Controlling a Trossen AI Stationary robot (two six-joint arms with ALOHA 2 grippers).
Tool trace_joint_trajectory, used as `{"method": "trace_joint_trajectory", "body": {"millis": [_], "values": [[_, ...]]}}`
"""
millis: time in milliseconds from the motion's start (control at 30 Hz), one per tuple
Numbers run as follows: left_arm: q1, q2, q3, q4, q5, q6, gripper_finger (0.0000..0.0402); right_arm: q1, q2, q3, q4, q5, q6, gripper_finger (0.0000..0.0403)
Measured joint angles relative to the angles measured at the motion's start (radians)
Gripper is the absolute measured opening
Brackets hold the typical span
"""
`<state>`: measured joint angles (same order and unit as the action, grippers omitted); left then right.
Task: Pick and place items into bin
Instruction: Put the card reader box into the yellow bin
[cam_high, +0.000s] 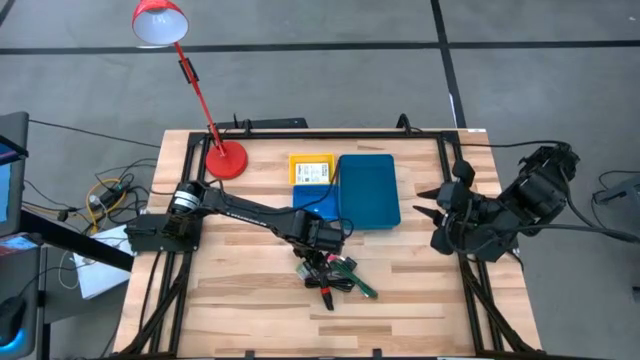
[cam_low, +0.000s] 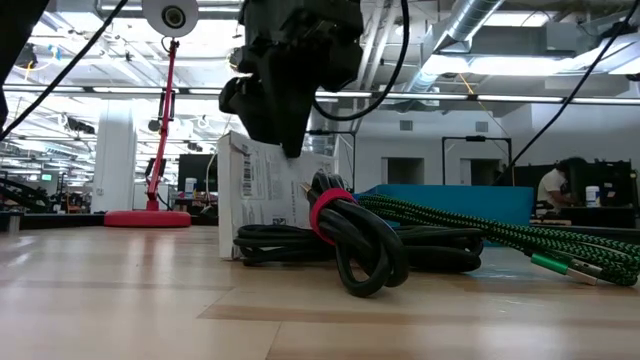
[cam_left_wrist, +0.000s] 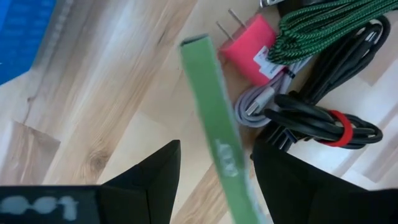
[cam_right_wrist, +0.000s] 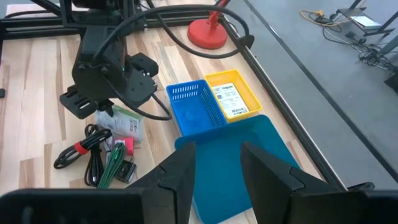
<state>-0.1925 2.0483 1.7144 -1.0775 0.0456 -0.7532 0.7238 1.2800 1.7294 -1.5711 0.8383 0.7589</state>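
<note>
My left fingers stop above the box's green upper edge in the left wrist view, so they should lower before closing on it.
A white labelled flat box with a green upper edge stands on its long edge on the table, beside a pile: a pink plug, a green braided cord and a black cord with a red tie. My left gripper is open above the box, one finger on either side of the green edge. The bin lies farther back: a teal compartment, a yellow one and a small blue one. My right gripper waits open at the table's right edge. My left gripper comes from above with its fingers pointing down, across the box's green upper edge. Wood shows between the edge and one finger. Whether the other finger touches the box, I cannot tell. The box's lower edge is on the table.
A red desk lamp stands at the table's far left. A white labelled card lies in the yellow compartment. A grey cable lies in the pile. Bare wood lies toward the table's near edge and left of the pile.
</note>
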Motion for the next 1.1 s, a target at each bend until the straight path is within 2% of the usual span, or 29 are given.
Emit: {"method": "trace_joint_trajectory", "body": {"millis": [333,733,1100], "values": [[0.000,0.004,-0.002,0.034,0.001,0.015,0.0190,0.000,0.000,0.000,0.000,0.000,0.000,0.0123],[0.000,0.106,-0.002,-0.007,0.081,0.052,0.0190,0.000,0.001,0.001,0.000,-0.002,0.000,0.0123],[-0.001,0.114,-0.002,-0.037,0.064,0.091,0.0184,0.000,0.001,0.001,0.000,-0.002,-0.001,0.0123]]}}
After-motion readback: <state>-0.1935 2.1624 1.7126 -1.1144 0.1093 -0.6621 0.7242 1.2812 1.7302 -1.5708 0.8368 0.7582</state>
